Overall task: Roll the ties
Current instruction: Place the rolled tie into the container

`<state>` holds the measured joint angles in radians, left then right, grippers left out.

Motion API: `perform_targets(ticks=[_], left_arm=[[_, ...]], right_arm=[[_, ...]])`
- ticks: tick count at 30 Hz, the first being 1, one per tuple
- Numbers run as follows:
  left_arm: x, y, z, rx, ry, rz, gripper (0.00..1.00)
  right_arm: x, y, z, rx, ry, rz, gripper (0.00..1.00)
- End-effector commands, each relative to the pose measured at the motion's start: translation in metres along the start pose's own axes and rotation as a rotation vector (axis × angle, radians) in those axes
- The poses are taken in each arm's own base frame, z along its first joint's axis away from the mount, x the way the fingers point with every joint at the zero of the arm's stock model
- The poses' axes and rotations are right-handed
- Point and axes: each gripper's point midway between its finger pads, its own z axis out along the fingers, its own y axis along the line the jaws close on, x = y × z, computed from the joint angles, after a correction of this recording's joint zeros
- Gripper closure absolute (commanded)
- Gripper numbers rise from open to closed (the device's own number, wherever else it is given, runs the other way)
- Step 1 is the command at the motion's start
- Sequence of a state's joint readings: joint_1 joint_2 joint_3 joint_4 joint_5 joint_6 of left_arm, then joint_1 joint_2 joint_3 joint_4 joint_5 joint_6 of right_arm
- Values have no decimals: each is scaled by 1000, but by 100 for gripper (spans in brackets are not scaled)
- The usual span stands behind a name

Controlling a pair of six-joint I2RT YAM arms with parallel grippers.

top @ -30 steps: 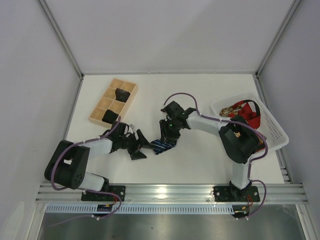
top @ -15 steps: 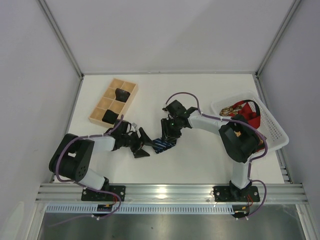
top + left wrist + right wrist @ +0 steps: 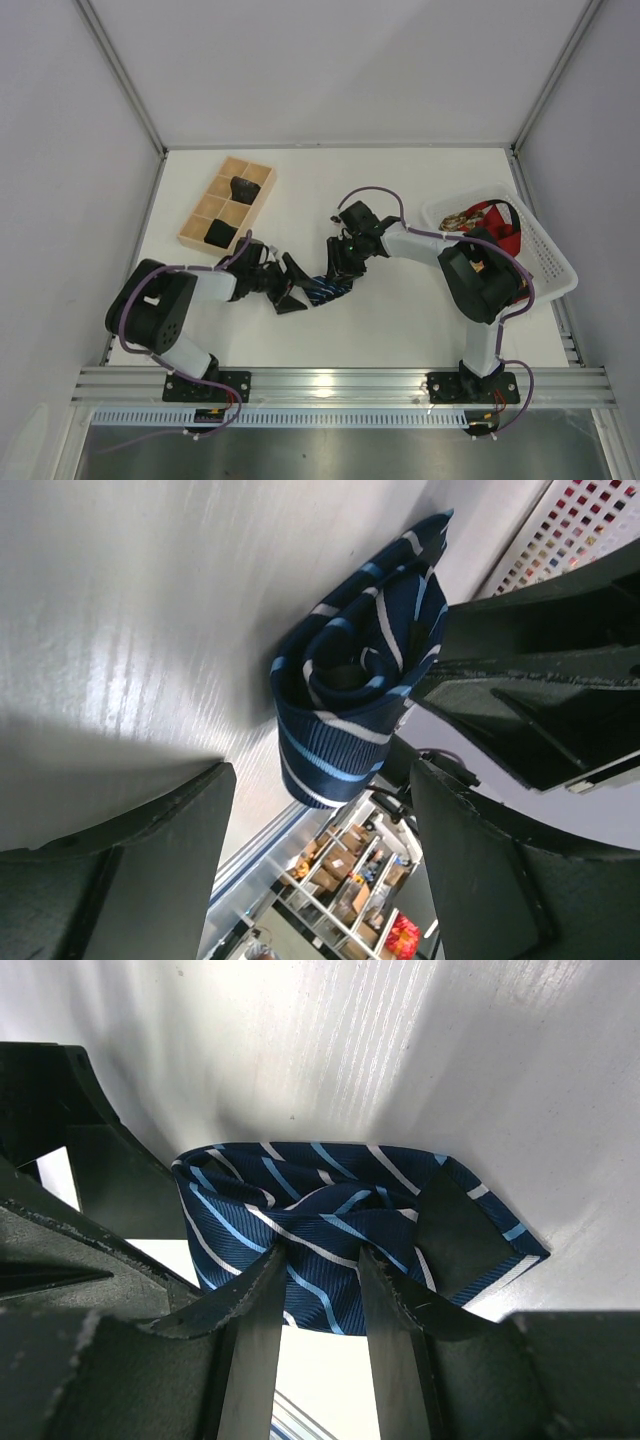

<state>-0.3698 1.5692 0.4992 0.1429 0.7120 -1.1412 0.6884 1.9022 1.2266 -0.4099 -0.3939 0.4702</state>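
The rolled navy tie should go into the wooden box (image 3: 196,208), so my left gripper will next pinch the tie's layers together across its open end.
A navy tie with pale diagonal stripes (image 3: 322,292) lies rolled into a loose bundle on the white table. My right gripper (image 3: 338,272) is shut on it, and its fingers (image 3: 262,1295) pinch a fold of the roll (image 3: 330,1222) from above. My left gripper (image 3: 290,291) is open and lies low on the table just left of the roll. The roll's open end (image 3: 350,705) faces it, just beyond the fingers (image 3: 150,850). Two dark rolled ties (image 3: 243,188) (image 3: 219,233) sit in compartments of a wooden box (image 3: 196,208).
The wooden compartment box stands at the back left. A white basket (image 3: 545,262) at the right holds a red tie (image 3: 497,222) and a gold-patterned one (image 3: 458,218). The right arm's elbow (image 3: 480,280) stands in front of the basket. Purple cables run along both arms.
My left gripper has slid right along the table until it is next to the navy roll. My right gripper has shifted slightly right with the roll still in it.
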Motion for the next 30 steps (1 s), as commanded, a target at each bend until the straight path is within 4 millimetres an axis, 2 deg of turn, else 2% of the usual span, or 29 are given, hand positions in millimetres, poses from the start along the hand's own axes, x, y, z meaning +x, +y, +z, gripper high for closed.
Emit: perform_targets(ticks=[1, 13, 19, 20, 30], left_arm=[[-14, 2, 9, -26, -56, -9, 22], [-24, 12, 19, -113, -104, -85, 25], [-26, 15, 22, -184, -115, -43, 29], [-24, 21, 23, -220, -112, -33, 29], [-18, 24, 41, -212, -114, 18, 31]], right_arm=[[6, -17, 10, 46, 14, 9, 59], [4, -16, 9, 33, 15, 12, 60], [4, -17, 10, 23, 19, 22, 60], [4, -17, 11, 23, 23, 23, 60], [5, -21, 12, 26, 32, 26, 61]])
